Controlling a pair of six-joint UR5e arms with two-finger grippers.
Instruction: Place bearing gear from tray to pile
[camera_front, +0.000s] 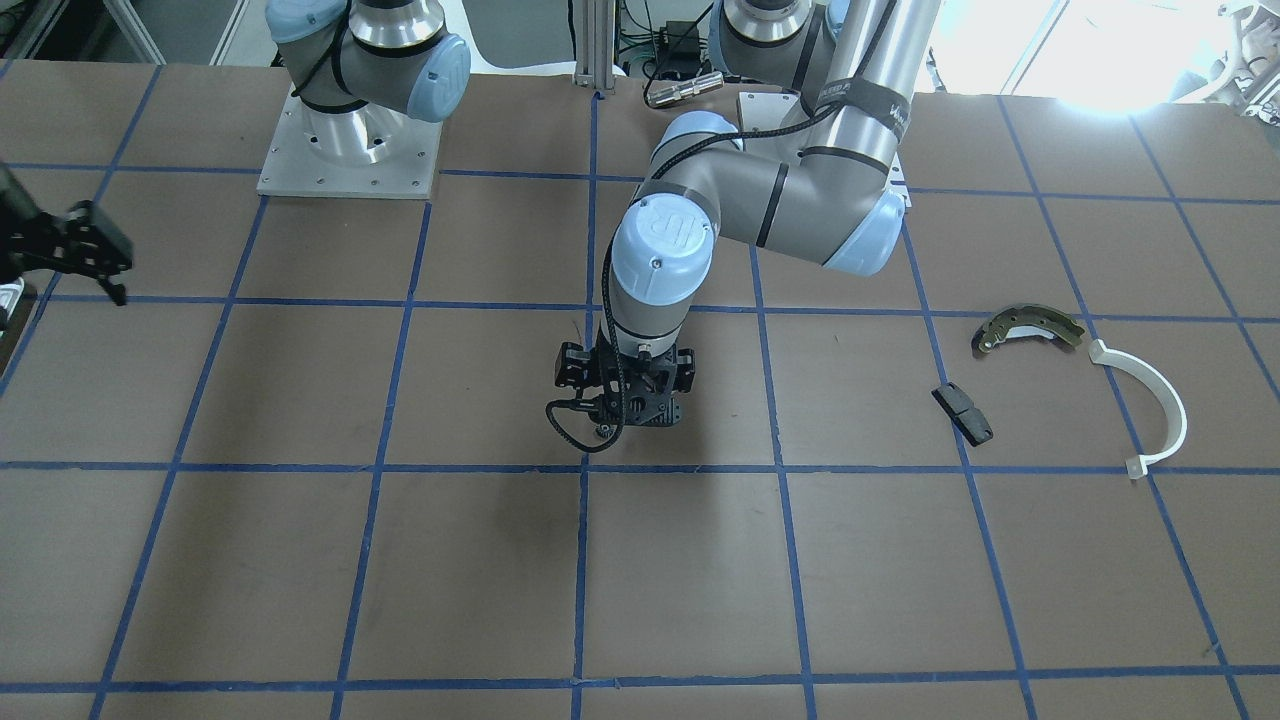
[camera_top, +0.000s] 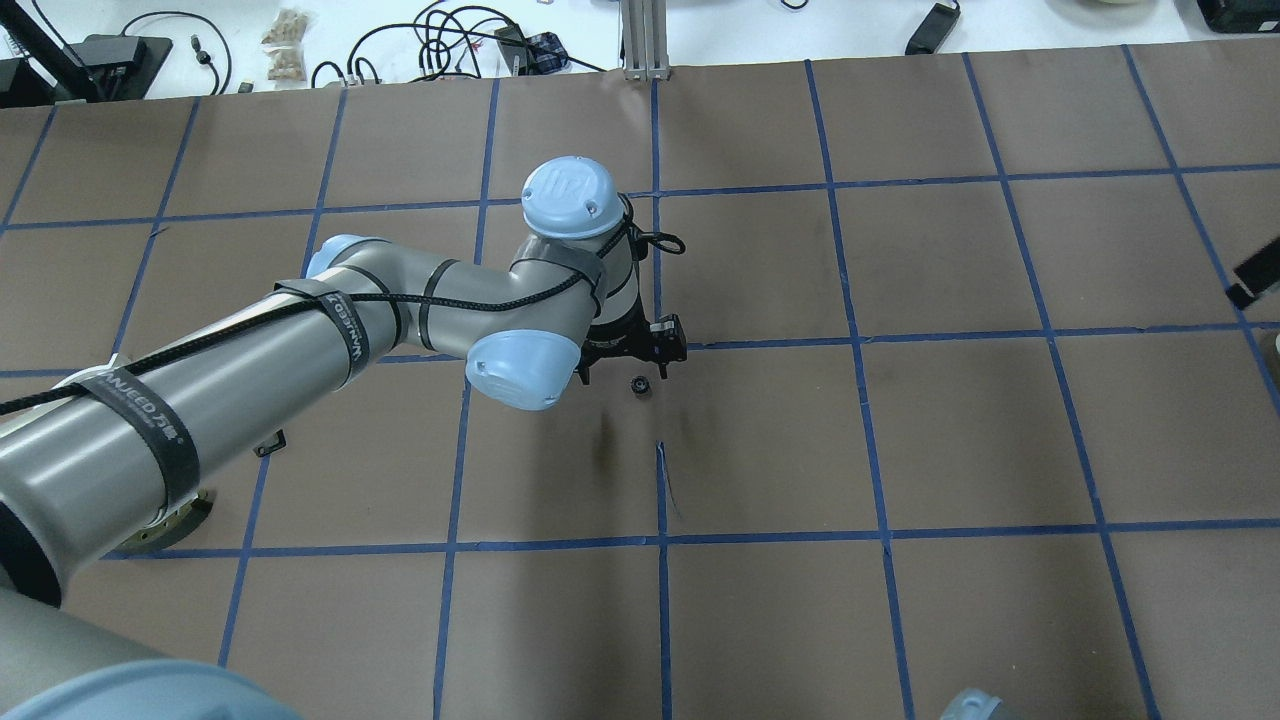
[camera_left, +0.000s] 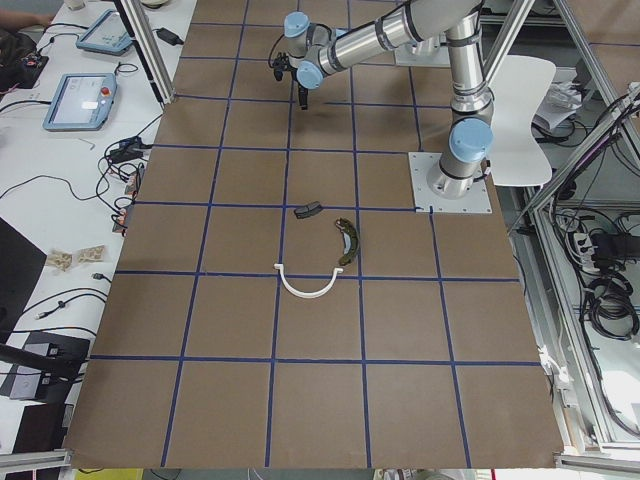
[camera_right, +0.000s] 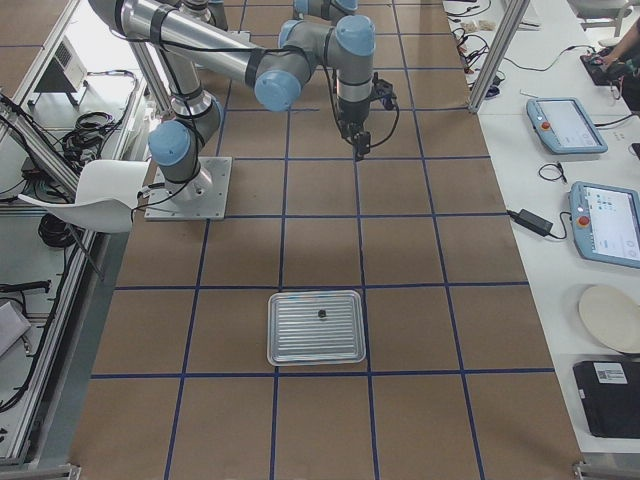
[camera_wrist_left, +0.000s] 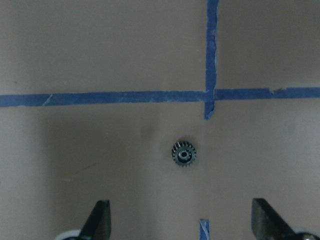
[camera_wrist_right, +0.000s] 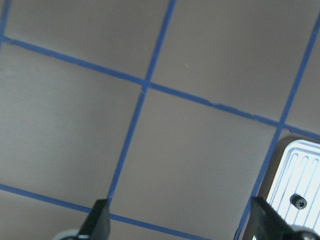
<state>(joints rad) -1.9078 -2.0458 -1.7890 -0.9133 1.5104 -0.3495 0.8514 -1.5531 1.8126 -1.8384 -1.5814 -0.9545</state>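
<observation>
My left gripper will next grab the small black bearing gear by its toothed rim (camera_wrist_left: 176, 154), and then it will place the gear on the pile.
A small dark bearing gear (camera_wrist_left: 184, 153) lies on the brown table paper beside a blue tape crossing, also seen in the overhead view (camera_top: 639, 385). My left gripper (camera_wrist_left: 182, 220) hovers over it, open and empty. Another gear (camera_wrist_right: 299, 201) lies in the silvery ribbed tray (camera_wrist_right: 305, 160), which also shows in the exterior right view (camera_right: 300, 350). My right gripper (camera_wrist_right: 182, 220) is open and empty, beside the tray. The pile lies apart from both grippers: a brake shoe (camera_front: 1028, 328), a white half-ring (camera_front: 1150, 400) and a black block (camera_front: 962, 413).
The left arm's elbow and forearm (camera_top: 300, 350) reach across the table's middle. The right arm's base plate (camera_front: 350, 150) stands at the robot's side of the table. Cables and tablets lie beyond the table's far edge (camera_top: 450, 40).
</observation>
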